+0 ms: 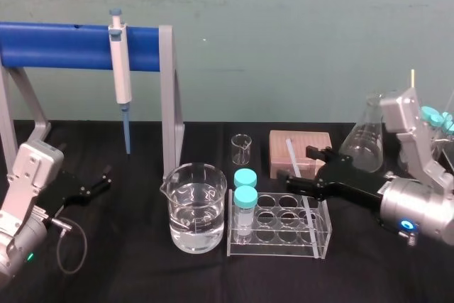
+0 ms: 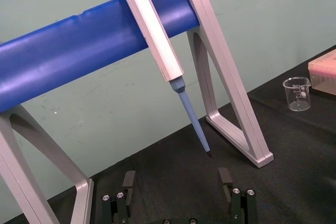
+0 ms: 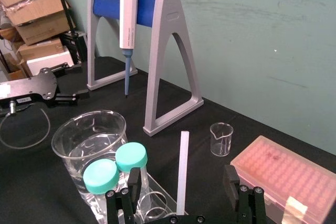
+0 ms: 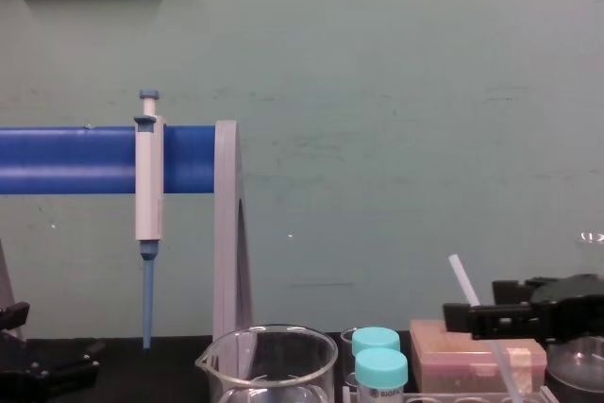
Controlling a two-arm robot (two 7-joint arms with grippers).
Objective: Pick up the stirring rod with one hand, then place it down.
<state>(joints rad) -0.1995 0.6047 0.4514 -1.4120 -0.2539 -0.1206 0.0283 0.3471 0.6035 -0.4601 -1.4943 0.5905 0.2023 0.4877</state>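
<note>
The stirring rod's low end is down at the tube rack (image 4: 472, 397). My right gripper should next grab the rod by its exposed upper part (image 4: 472, 295) to pick it up.
The stirring rod (image 1: 292, 157) is a thin whitish stick. It leans tilted, its low end by the tube rack (image 1: 318, 240) and its top toward the pink tip box (image 1: 312, 138). In the right wrist view the stirring rod (image 3: 182, 166) runs straight between the two fingers without touching either. My right gripper (image 1: 301, 168) is open around it, black jaws wide apart; the chest view shows the right gripper (image 4: 493, 314) level with the rod (image 4: 466, 282). At the far left my left gripper (image 1: 106, 175) rests parked, its fingers (image 2: 128, 181) spread open over bare black table.
A water-filled beaker (image 1: 196, 207) stands left of the rack, and two teal-capped tubes (image 1: 245, 188) stand in the rack's left end. A small beaker (image 1: 241, 148) sits behind them, and a conical flask (image 1: 365, 140) is at the right. A white-and-blue pipette (image 1: 122, 69) hangs on the blue-barred stand (image 1: 167, 97).
</note>
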